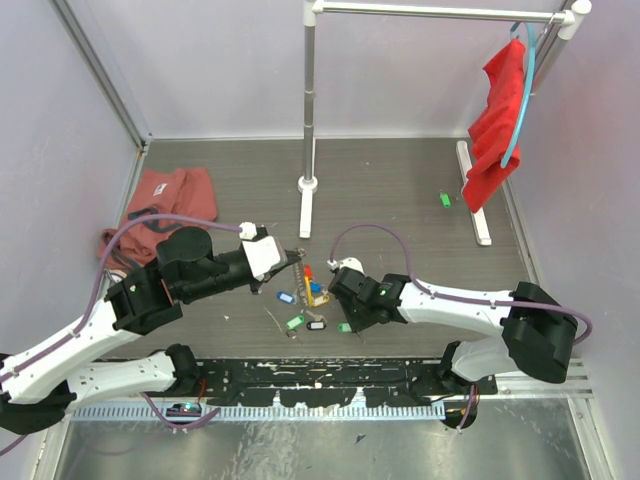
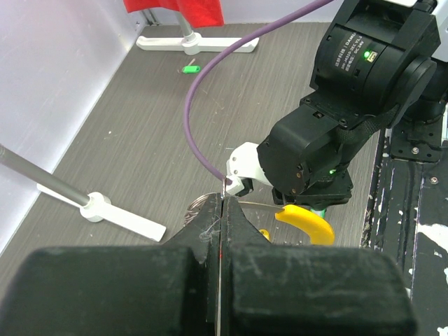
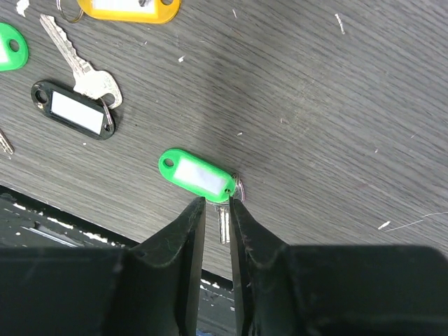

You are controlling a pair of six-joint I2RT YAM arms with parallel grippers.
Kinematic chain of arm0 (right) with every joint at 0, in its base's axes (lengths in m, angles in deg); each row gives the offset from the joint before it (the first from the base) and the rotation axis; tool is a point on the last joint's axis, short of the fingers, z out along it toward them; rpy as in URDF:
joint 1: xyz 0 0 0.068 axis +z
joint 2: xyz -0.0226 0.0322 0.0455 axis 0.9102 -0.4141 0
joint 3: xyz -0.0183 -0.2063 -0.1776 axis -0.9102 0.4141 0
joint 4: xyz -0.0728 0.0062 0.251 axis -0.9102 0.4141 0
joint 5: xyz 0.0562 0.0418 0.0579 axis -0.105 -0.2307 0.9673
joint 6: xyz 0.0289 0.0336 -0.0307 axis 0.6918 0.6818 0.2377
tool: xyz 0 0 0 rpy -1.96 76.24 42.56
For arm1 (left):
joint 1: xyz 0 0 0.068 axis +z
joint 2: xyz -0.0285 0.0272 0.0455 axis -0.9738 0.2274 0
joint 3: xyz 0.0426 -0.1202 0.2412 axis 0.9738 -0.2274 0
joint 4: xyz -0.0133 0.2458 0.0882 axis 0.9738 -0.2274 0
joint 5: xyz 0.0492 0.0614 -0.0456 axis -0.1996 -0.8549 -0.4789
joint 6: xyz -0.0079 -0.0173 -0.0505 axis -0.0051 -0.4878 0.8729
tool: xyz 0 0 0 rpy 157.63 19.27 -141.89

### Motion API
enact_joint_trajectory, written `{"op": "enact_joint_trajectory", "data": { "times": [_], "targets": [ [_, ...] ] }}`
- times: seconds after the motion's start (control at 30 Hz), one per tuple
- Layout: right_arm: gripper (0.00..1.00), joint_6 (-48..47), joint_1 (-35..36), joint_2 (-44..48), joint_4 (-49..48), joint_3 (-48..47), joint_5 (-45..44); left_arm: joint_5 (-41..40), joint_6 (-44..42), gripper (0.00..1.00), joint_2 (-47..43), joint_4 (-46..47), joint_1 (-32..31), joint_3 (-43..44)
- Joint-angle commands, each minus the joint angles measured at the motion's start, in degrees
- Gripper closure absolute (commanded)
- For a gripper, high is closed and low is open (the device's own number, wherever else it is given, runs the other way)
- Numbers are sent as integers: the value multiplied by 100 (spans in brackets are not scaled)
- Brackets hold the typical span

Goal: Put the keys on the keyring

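The ring at the small key's head joins it to the green tag, so next I should grab that ring with my right gripper to lift the key and the tag together.
My left gripper is shut on the thin wire of the keyring, whose yellow curved section sticks out to the right. From above, the keyring hangs at the left gripper with red and blue tags on it. My right gripper stands narrowly open, low over the table. A green-tagged key lies flat there, its blade between the fingertips. More keys lie to the left: a black tag, a gold tag and another green tag.
A garment rack pole stands behind, with a red cloth hanging at the right. A pink cloth lies at the back left. A stray green tag lies far right. The black mat borders the near edge.
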Motion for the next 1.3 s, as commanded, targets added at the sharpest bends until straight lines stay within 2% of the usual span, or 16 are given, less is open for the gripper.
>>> {"op": "enact_joint_trajectory", "data": {
  "times": [0.0, 0.07, 0.17, 0.33, 0.67, 0.97, 1.2, 1.27],
  "targets": [
    [74, 316, -1, 254, -72, 58, -131, 60, -59, 100, -8, 112, 16, -21],
    [73, 346, 0, 267, -91, 85, -151, 63, -59, 100, -6, 112, 18, -33],
    [65, 403, 0, 212, -89, 78, -182, 57, -59, 100, 2, 112, 17, -23],
    [64, 722, -2, 161, -49, 133, -347, 65, -59, 100, 3, 99, 21, -29],
    [76, 887, -63, 82, -207, 222, -394, 70, -68, 100, 5, 103, 14, -32],
    [75, 873, -112, 67, -393, 281, -366, 72, -69, 100, 22, 101, 15, -33],
    [90, 884, -116, 50, -484, 315, -383, 70, -76, 100, 17, 103, 18, -39],
    [98, 872, -116, 99, -458, 294, -406, 70, -76, 100, 29, 103, 21, -39]
  ]
}}
